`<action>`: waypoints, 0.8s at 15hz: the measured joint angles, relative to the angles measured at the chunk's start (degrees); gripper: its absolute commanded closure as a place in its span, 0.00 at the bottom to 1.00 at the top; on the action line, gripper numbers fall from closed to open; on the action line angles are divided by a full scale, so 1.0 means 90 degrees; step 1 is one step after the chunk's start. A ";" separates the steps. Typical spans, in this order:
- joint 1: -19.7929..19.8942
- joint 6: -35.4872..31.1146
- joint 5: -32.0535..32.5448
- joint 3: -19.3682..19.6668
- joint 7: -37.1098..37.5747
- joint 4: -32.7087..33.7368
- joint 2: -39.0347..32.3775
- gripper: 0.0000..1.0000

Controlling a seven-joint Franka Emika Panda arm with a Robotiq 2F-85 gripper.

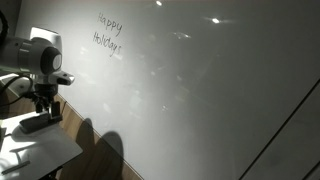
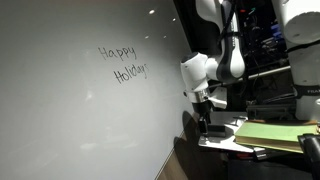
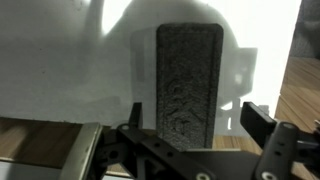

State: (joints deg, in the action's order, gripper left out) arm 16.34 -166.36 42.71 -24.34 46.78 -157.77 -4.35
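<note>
I can close my gripper on the felt eraser (image 3: pixel 188 85) now. My two fingers are squarely on either side of the eraser's near end, low beside it over the white surface.
A dark felt eraser (image 3: pixel 188 85) lies on a white surface (image 3: pixel 60 70), long side pointing away from me. My gripper (image 3: pixel 195 118) hangs just above its near end, open, with one finger (image 3: pixel 133 115) on each side and nothing held. In both exterior views the gripper (image 1: pixel 45 100) (image 2: pixel 205 105) points down over the dark eraser (image 1: pixel 40 123) (image 2: pixel 215 130), which rests on a small white table (image 1: pixel 35 150) beside the whiteboard (image 1: pixel 200 90). "Happy Holidays" (image 1: pixel 108 33) (image 2: pixel 125 62) is handwritten on the whiteboard.
A yellow-green book (image 2: pixel 272 135) lies to the right of the eraser. Dark equipment (image 2: pixel 275 45) stands behind the arm. A wooden strip (image 1: pixel 78 118) runs along the whiteboard's lower edge. Wood (image 3: pixel 300 90) shows at the right of the wrist view.
</note>
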 measured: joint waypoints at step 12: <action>0.0060 0.0034 0.0000 -0.0007 -0.0011 -0.0004 0.0040 0.70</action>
State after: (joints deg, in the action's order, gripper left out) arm 16.88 -166.06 42.71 -24.40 46.67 -157.80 -3.99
